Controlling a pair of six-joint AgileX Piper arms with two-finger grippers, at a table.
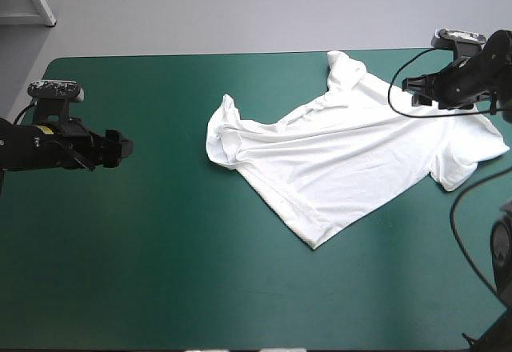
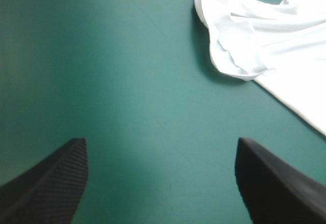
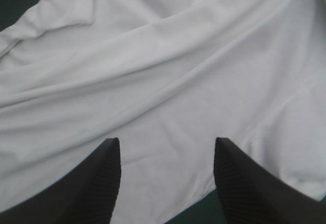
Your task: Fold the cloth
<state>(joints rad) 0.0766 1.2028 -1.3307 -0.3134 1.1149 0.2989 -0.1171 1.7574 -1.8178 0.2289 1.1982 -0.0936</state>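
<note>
The white cloth [image 1: 340, 152] needs to be stretched straight for folding, so my left gripper will next grab the cloth's bunched corner [image 1: 223, 131].
The white T-shirt [image 1: 344, 156] lies spread, skewed and wrinkled, on the right half of the teal-green cover, one hem corner bunched at its left end [image 1: 226, 132]. My left gripper [image 1: 120, 148] hovers open over bare cover well left of the shirt; in its wrist view the bunched hem corner of the T-shirt [image 2: 244, 35] lies ahead and to one side of my left gripper [image 2: 160, 178]. My right gripper [image 1: 412, 84] hangs over the shirt's far right part, near the collar area. In its wrist view my right gripper [image 3: 167, 178] stands open above the T-shirt [image 3: 168, 81], nothing between the fingers.
The teal-green table cover [image 1: 144, 248] stretches bare across the left and front. A white shelf-like edge [image 1: 32, 0] stands beyond the far left corner. The table's far edge runs just behind the shirt's upper sleeve [image 1: 346, 64].
</note>
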